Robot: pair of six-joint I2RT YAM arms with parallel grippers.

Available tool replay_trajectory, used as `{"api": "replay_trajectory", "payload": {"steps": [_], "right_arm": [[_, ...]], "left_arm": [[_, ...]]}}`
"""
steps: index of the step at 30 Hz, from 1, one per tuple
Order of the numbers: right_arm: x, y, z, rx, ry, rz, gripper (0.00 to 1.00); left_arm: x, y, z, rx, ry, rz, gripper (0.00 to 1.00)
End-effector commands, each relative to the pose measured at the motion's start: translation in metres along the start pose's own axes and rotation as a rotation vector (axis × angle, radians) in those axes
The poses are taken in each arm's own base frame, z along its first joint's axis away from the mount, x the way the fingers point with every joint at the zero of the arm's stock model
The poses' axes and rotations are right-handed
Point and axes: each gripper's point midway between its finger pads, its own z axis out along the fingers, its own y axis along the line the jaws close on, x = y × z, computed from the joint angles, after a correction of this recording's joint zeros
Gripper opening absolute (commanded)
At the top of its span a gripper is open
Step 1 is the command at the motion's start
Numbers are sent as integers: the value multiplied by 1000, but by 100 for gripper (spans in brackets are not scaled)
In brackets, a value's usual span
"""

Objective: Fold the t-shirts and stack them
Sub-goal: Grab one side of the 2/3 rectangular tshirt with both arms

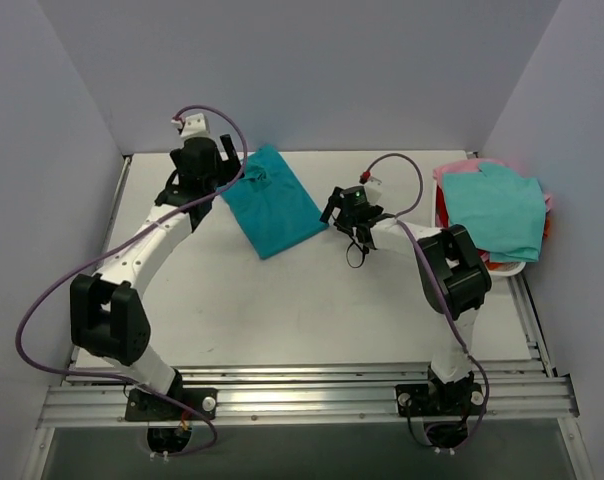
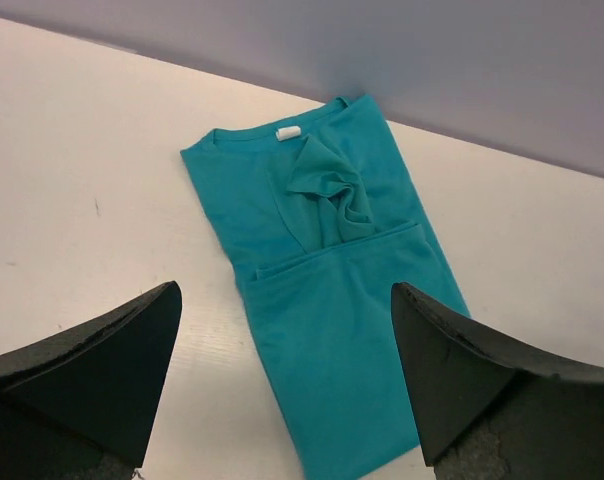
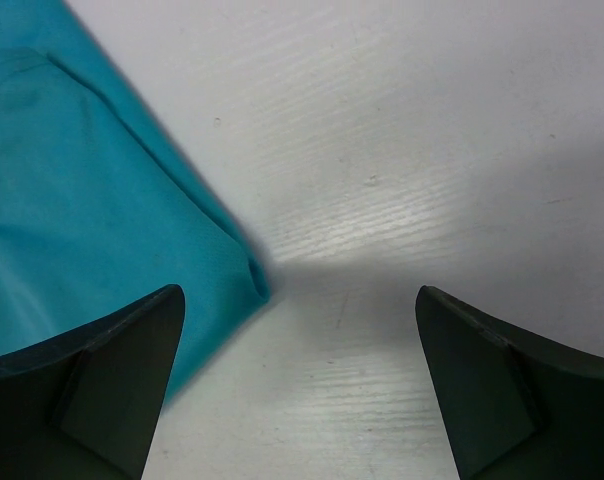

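The teal shirt's corner (image 1: 325, 227) (image 3: 255, 291) would stay on the tabletop if I lifted my right gripper now, because the gripper's fingers are empty and wide open.
A deep teal t-shirt (image 1: 275, 200) lies folded into a long rectangle on the white table, tilted, with a bunched sleeve on its upper part (image 2: 332, 190). My left gripper (image 1: 234, 172) hovers at the shirt's far-left end. It is open and holds nothing; in its wrist view the shirt (image 2: 332, 320) lies below the left gripper (image 2: 285, 292). My right gripper (image 1: 337, 212) stands open just right of the shirt's near-right corner. The right wrist view has that corner (image 3: 244, 272) beside the left finger of the right gripper (image 3: 297, 292), over bare table.
A white basket (image 1: 507, 268) sits at the table's right edge. An aqua-green t-shirt (image 1: 497, 210) is draped over it, with pink cloth (image 1: 452, 170) and red cloth (image 1: 546, 228) beneath. Grey walls close in the back and sides. Aluminium rails (image 1: 302, 385) run along the near edge.
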Motion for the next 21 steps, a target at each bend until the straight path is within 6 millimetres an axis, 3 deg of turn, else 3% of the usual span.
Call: {"api": "replay_trajectory", "payload": {"steps": [1, 3, 4, 11, 15, 21], "right_arm": [[-34, 33, -6, -98, -59, 20, 95], [-34, 39, -1, -106, -51, 18, 95], [-34, 41, 1, -113, -45, 17, 95], [-15, 50, 11, -135, -6, 13, 89], [6, 50, 12, -141, 20, 4, 77], [32, 53, 15, -149, 61, -11, 48]], "left_arm": [[56, -5, -15, 40, 105, -162, 94], [82, -4, -18, 37, 142, -202, 94], [113, 1, -20, 18, 197, -232, 94], [210, -26, -31, 41, 322, -348, 97], [234, -44, -38, 71, 366, -406, 98], [241, -52, -50, 50, 355, -461, 99]]}}
